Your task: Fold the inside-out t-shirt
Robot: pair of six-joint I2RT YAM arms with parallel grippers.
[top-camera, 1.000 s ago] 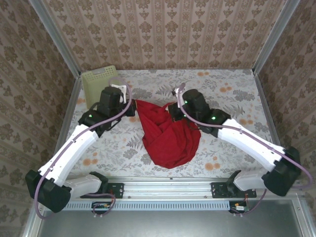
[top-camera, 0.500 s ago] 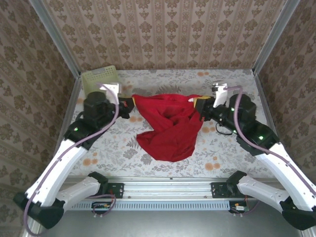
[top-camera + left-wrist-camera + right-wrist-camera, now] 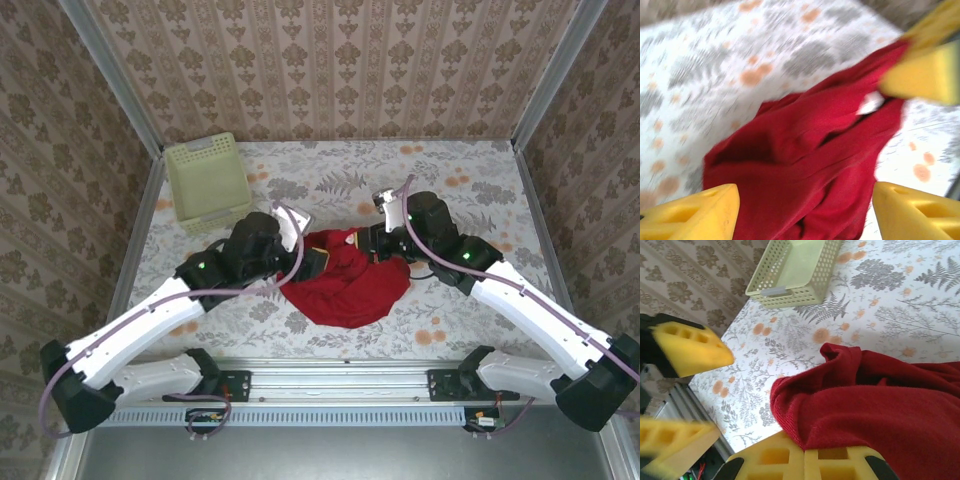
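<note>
The left gripper grabs the red t-shirt's ribbed edge (image 3: 340, 252) next, to spread and fold the cloth.
The red t-shirt (image 3: 350, 285) lies bunched in a wrinkled heap at the table's middle, between the two arms. My right gripper (image 3: 368, 243) is at the heap's far right side. In the right wrist view it (image 3: 804, 452) is shut, with a fold of the t-shirt (image 3: 875, 410) pinched between its yellow fingers. My left gripper (image 3: 310, 262) is at the heap's left edge. Its yellow fingers (image 3: 695, 212) stand wide apart over the cloth (image 3: 805, 150) in the blurred left wrist view, gripping nothing.
A pale yellow-green perforated basket (image 3: 207, 180) stands at the back left of the floral table (image 3: 480, 190), also in the right wrist view (image 3: 795, 270). Metal frame rails and patterned walls border the table.
Half a second ago the shirt hung stretched between both grippers near the back. Both arms have swung inward to the centre, the left gripper has let go, and the shirt has collapsed into a heap.
</note>
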